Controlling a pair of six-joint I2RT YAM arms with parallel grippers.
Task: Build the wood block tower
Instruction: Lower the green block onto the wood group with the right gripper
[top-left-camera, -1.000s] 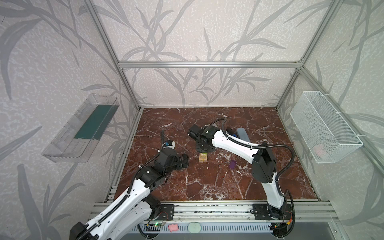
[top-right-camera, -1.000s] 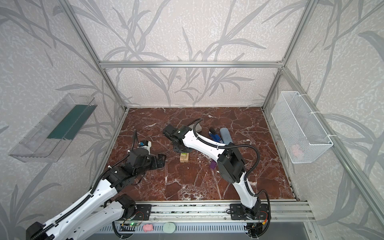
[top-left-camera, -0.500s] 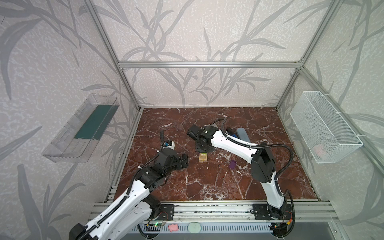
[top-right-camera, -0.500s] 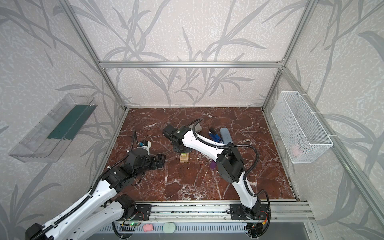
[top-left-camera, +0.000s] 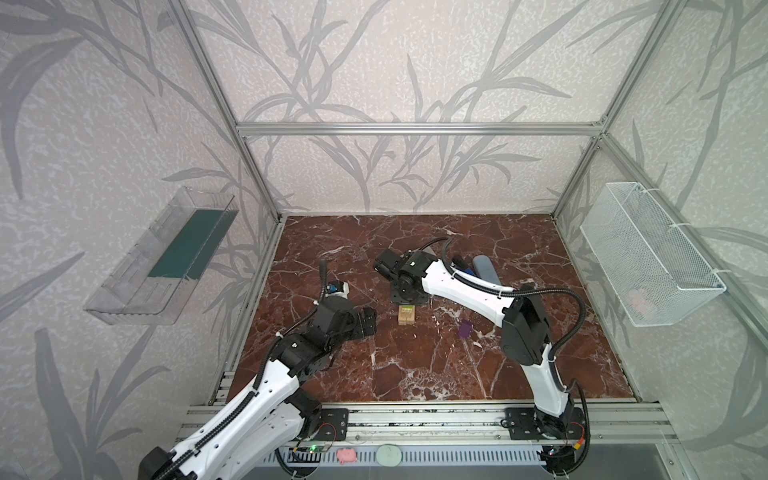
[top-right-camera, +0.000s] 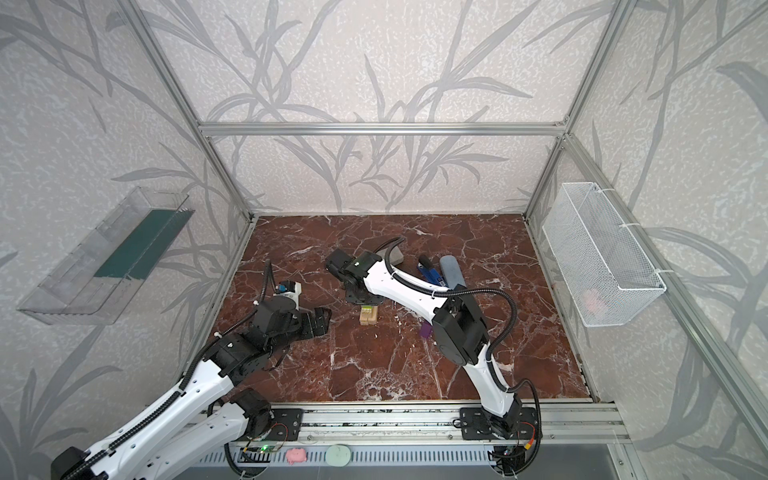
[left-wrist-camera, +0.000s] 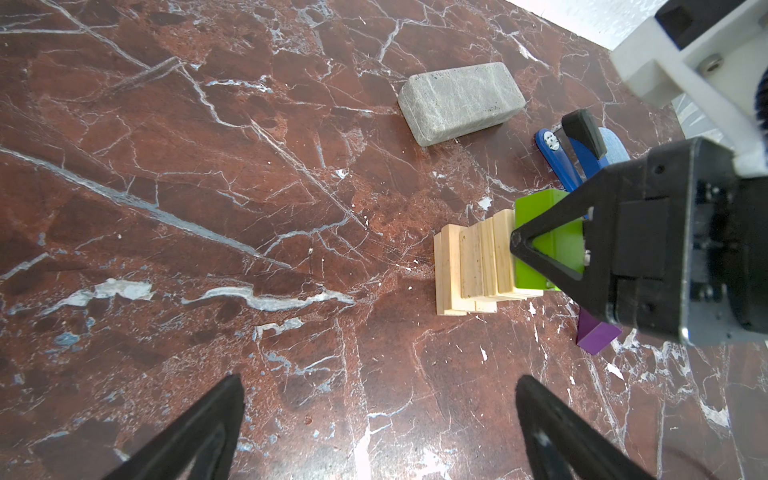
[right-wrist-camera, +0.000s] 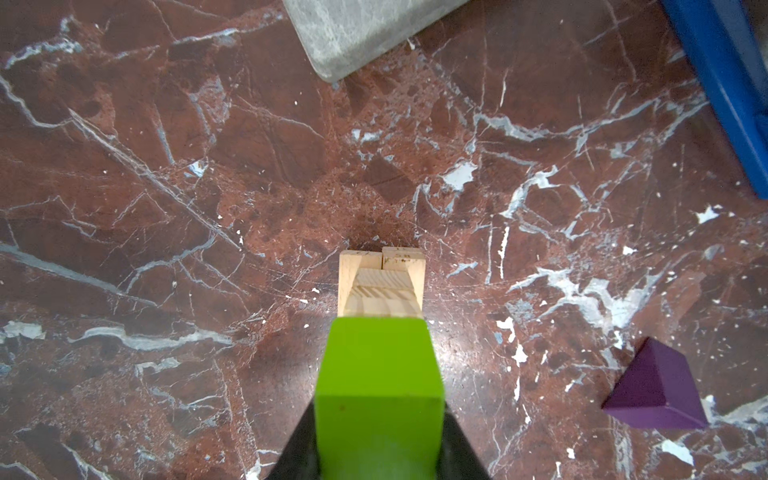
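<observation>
My right gripper is holding the lime green block with its lower edge just above the tower's top layer, so it needs to lower the block a little further before releasing it.
The tower (top-left-camera: 406, 318) (top-right-camera: 369, 316) is a short stack of crossed pale wood blocks (left-wrist-camera: 469, 266) (right-wrist-camera: 382, 286) mid-floor. My right gripper (top-left-camera: 406, 306) (right-wrist-camera: 378, 451) hangs over it from the far side, shut on the lime green block (left-wrist-camera: 536, 210) (right-wrist-camera: 378, 374), which is just above the tower's top layer. One of its black fingers (left-wrist-camera: 552, 249) crosses the green block. The purple block (top-left-camera: 465, 329) (top-right-camera: 425, 331) (left-wrist-camera: 596, 334) (right-wrist-camera: 656, 395) lies loose on the floor to the tower's right. My left gripper (top-left-camera: 369, 322) (left-wrist-camera: 378, 386) stands open and empty, left of the tower.
A speckled grey slab (left-wrist-camera: 461, 104) (top-right-camera: 397, 254) and a blue-and-black stapler (left-wrist-camera: 575, 156) (top-right-camera: 430, 274) lie behind the tower, with a grey-blue roll (top-left-camera: 484, 268) beside them. A wire basket (top-left-camera: 648, 257) hangs on the right wall, a clear shelf (top-left-camera: 162, 257) on the left.
</observation>
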